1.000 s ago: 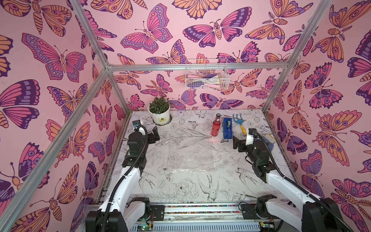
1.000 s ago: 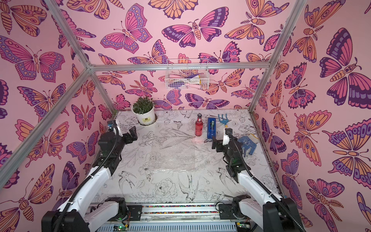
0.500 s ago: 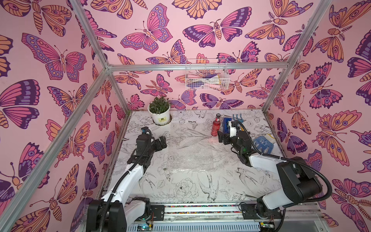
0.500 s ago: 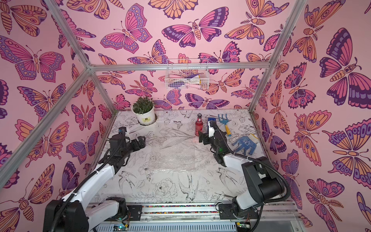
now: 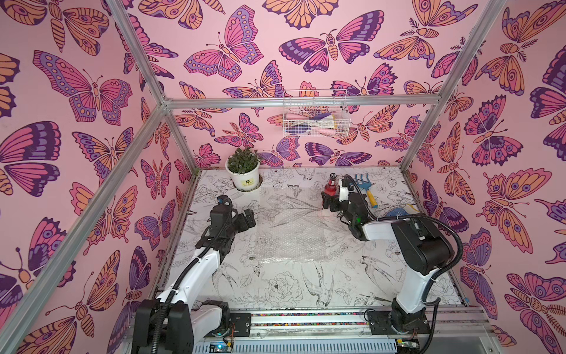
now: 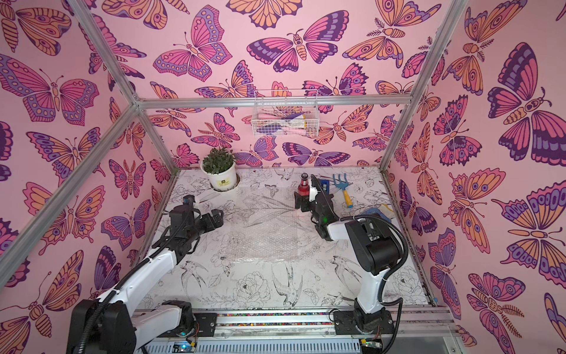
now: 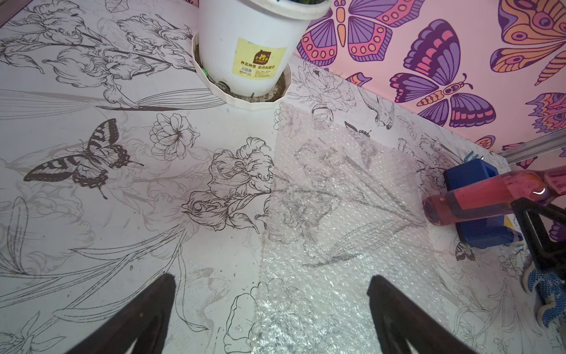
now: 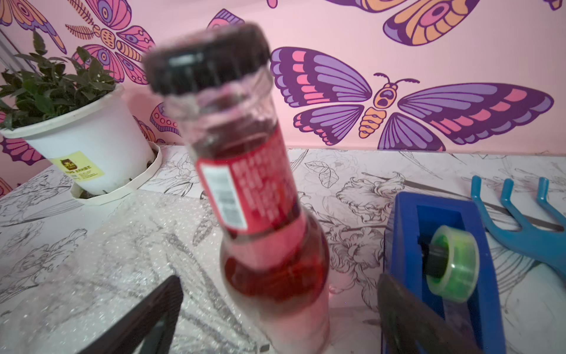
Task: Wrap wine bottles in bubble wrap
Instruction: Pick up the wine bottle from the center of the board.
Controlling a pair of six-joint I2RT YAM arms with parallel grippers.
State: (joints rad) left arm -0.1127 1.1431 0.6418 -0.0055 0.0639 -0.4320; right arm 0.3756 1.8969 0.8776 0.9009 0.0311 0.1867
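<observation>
My right gripper's fingers are still short of the near side of the bottle (image 5: 331, 184), so closing now would miss. The gripper should move about 4 cm outward and about 1 cm down first, then close on the bottle.
The wine bottle (image 5: 331, 184) (image 6: 303, 187) stands upright at the back right of the table, red liquid inside, dark cap on top. It stands left of centre in the right wrist view (image 8: 260, 214), blurred. My right gripper (image 5: 330, 203) (image 8: 278, 282) is open and lined up with the bottle, its fingertips still short of the bottle's near side. The bubble wrap (image 5: 291, 226) (image 6: 263, 226) lies flat in the table's middle. My left gripper (image 5: 248, 216) (image 7: 271, 279) hangs open over the wrap's left edge (image 7: 321, 214), holding nothing.
A white potted plant (image 5: 243, 171) stands at the back left. A blue tape dispenser (image 8: 441, 260) sits right beside the bottle, with a blue hand rake (image 5: 366, 187) and a blue dotted glove (image 5: 398, 211) further right. A wire basket (image 5: 314, 119) hangs on the back wall.
My right arm has stretched forward and left until its open fingers stand just short of the bottle. My left arm has swung inward toward the wrap's left edge. Both grippers stayed open.
</observation>
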